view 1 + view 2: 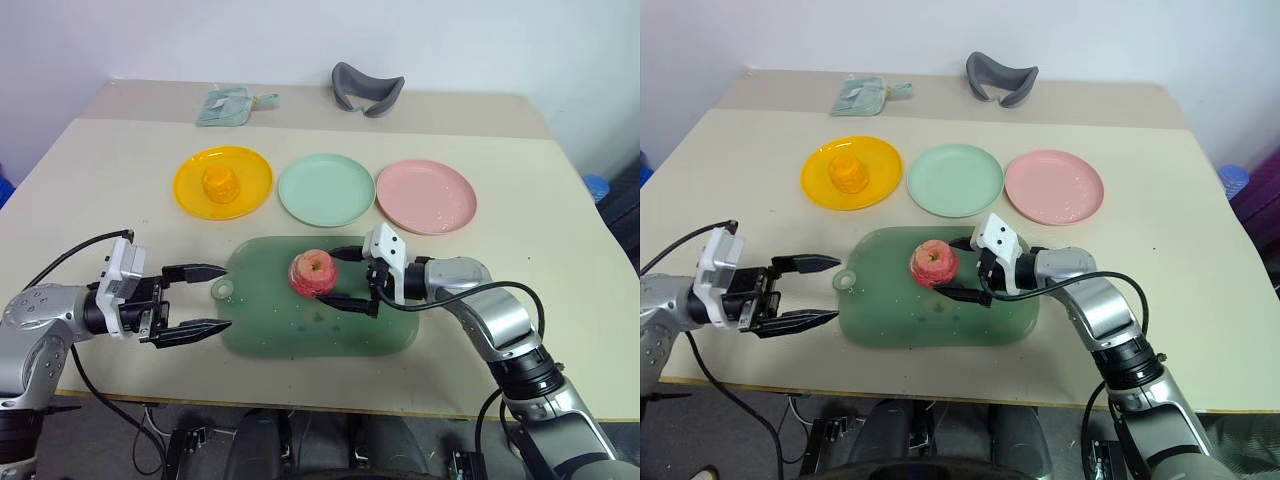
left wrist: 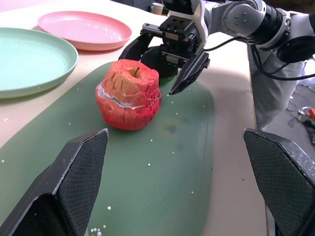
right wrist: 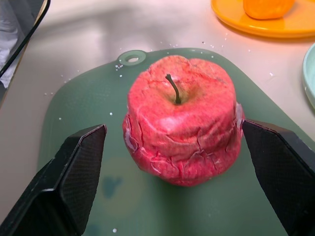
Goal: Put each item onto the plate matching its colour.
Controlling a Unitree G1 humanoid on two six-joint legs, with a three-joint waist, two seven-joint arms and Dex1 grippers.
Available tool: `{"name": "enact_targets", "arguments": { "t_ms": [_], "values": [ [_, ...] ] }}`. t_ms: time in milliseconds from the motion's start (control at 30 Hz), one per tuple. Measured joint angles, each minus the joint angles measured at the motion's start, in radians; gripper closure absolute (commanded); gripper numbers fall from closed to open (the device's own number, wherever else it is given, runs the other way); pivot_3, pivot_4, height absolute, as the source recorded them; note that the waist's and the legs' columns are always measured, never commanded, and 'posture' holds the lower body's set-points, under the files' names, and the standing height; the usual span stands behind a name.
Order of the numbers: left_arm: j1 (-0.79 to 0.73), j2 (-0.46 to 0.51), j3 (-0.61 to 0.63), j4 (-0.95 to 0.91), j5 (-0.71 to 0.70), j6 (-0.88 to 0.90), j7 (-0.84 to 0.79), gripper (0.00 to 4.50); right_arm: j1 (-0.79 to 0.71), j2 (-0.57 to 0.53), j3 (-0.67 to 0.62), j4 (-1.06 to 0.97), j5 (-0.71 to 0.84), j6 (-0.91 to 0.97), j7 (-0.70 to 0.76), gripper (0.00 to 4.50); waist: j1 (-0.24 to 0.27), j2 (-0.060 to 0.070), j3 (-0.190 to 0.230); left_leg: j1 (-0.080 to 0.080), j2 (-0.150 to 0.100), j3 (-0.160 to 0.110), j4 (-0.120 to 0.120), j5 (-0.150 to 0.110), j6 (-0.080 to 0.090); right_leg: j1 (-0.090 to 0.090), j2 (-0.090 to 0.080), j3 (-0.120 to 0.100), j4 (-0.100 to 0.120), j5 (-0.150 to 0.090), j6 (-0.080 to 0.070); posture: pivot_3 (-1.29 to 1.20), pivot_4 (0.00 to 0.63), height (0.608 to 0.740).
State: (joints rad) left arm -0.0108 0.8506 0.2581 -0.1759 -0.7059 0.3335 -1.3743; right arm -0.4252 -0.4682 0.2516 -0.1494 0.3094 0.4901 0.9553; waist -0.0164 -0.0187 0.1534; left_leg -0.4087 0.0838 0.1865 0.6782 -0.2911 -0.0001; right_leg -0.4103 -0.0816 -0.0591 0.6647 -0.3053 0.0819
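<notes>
My right gripper should close now: its fingers stand on either side of the red-pink apple above the green board. Closing now would hold the apple.
A red-pink apple-like item stands upright on the translucent green board. My right gripper reaches in from the right, open, one finger on each side of the apple and not closed on it. My left gripper hovers open at the board's left end, with nothing between its fingers. The lumpy yellow-orange item sits on the yellow plate. The mint green plate and the pink plate hold nothing.
The three plates stand in a row behind the board. A grey curved cushion and a pale green cloth pouch lie at the table's far edge. The board's small handle ring points toward my left gripper.
</notes>
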Motion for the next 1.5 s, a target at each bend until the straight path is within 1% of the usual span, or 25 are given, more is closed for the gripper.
{"name": "enact_targets", "arguments": {
  "t_ms": [200, 867, 967, 1033, 1367, 1500],
  "values": [
    [0.005, -0.006, 0.000, -0.006, 0.000, -0.011, 0.012, 0.04, -0.011, 0.017, 0.013, 0.024, -0.006, -0.016, 0.006, 0.00, 0.000, 0.000, 0.000, 0.000, 0.000, 0.000, 0.000, 0.000, 0.000, 0.000, 0.000, 0.000, 0.000, 0.000, 0.000, 0.00, 0.150, 0.740],
    [0.016, -0.040, -0.001, -0.024, 0.014, -0.023, 0.044, 0.04, -0.028, 0.020, 0.014, 0.033, -0.010, -0.018, 0.021, 0.00, 0.000, 0.000, 0.000, 0.000, 0.000, 0.000, 0.000, 0.000, 0.000, 0.000, 0.000, 0.000, 0.000, 0.000, 0.000, 0.00, 0.150, 0.740],
    [0.015, -0.049, -0.004, -0.024, 0.020, -0.033, 0.046, 0.00, -0.028, 0.021, 0.014, 0.033, -0.010, -0.018, 0.016, 0.84, 0.000, 0.000, 0.000, 0.000, 0.000, 0.000, 0.000, 0.000, 0.000, 0.000, 0.000, 0.000, 0.000, 0.000, 0.000, 0.00, 0.150, 0.740],
    [0.015, -0.052, -0.010, -0.024, 0.022, -0.036, 0.047, 0.00, -0.028, 0.022, 0.013, 0.033, -0.010, -0.019, 0.014, 1.78, 0.000, 0.000, 0.000, 0.000, 0.000, 0.000, 0.000, 0.000, 0.000, 0.000, 0.000, 0.000, 0.000, 0.000, 0.000, 0.00, 0.150, 0.740],
    [0.010, -0.061, -0.013, -0.023, 0.027, -0.038, 0.049, 0.00, -0.032, 0.025, 0.010, 0.033, -0.013, -0.038, -0.010, 1.78, 0.000, 0.000, 0.000, 0.000, 0.000, 0.000, 0.000, 0.000, 0.000, 0.000, 0.000, 0.000, 0.000, 0.000, 0.000, 0.00, 0.150, 0.740],
    [0.001, -0.070, -0.020, -0.022, 0.030, -0.039, 0.051, 0.00, -0.086, 0.040, -0.045, 0.042, 0.007, -0.018, -0.053, 1.78, -0.001, 0.000, 0.000, 0.000, 0.000, 0.000, 0.000, 0.000, 0.000, 0.000, 0.000, 0.000, 0.000, 0.000, 0.000, 0.00, 0.150, 0.740]
  ]
}}
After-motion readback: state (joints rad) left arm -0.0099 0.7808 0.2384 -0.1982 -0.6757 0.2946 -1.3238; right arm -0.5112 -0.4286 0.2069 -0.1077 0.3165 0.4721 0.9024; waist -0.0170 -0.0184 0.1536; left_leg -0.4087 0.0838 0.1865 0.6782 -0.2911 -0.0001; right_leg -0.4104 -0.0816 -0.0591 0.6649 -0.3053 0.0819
